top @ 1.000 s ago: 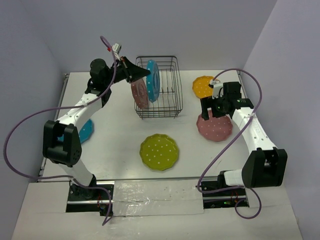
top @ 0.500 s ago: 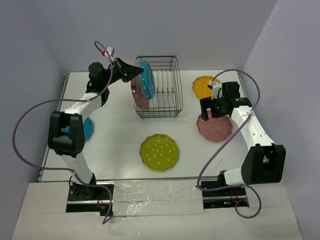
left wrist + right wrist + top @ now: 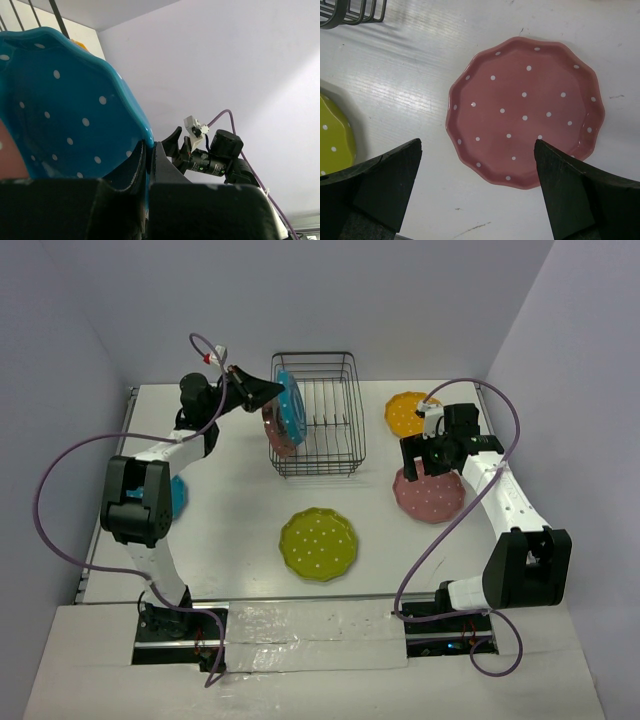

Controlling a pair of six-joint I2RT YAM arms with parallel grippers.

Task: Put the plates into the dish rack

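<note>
The teal-blue plate's rim is high above the pink plate beside it, so opening my left gripper now is too early and would drop the teal-blue plate unseated onto the rack (image 3: 345, 445). I should lower my left gripper about 7 cm and move it about 2 cm outward first, then let go of the plate.
My left gripper (image 3: 270, 392) is shut on the rim of a teal-blue plate (image 3: 291, 406), held upright at the left end of the black wire dish rack (image 3: 345, 445); the plate fills only the left part of the left wrist view (image 3: 65, 105). A pink plate (image 3: 279, 427) stands on edge in the rack beside it. My right gripper (image 3: 428, 462) is open above a pink plate (image 3: 430, 495) lying flat, seen whole in the right wrist view (image 3: 526, 111). A yellow-green plate (image 3: 318, 543) lies at the near centre, an orange-yellow plate (image 3: 405, 413) at the far right, a second teal-blue plate (image 3: 174, 500) under the left arm.
Walls close in the table on the left, back and right. The rack's right half holds bare divider prongs (image 3: 330, 422). A purple cable (image 3: 60, 480) loops out from the left arm and another (image 3: 440, 530) from the right arm.
My left gripper has swung the teal-blue plate a little left and down into the rack's left end. My right gripper has barely shifted over the pink plate.
</note>
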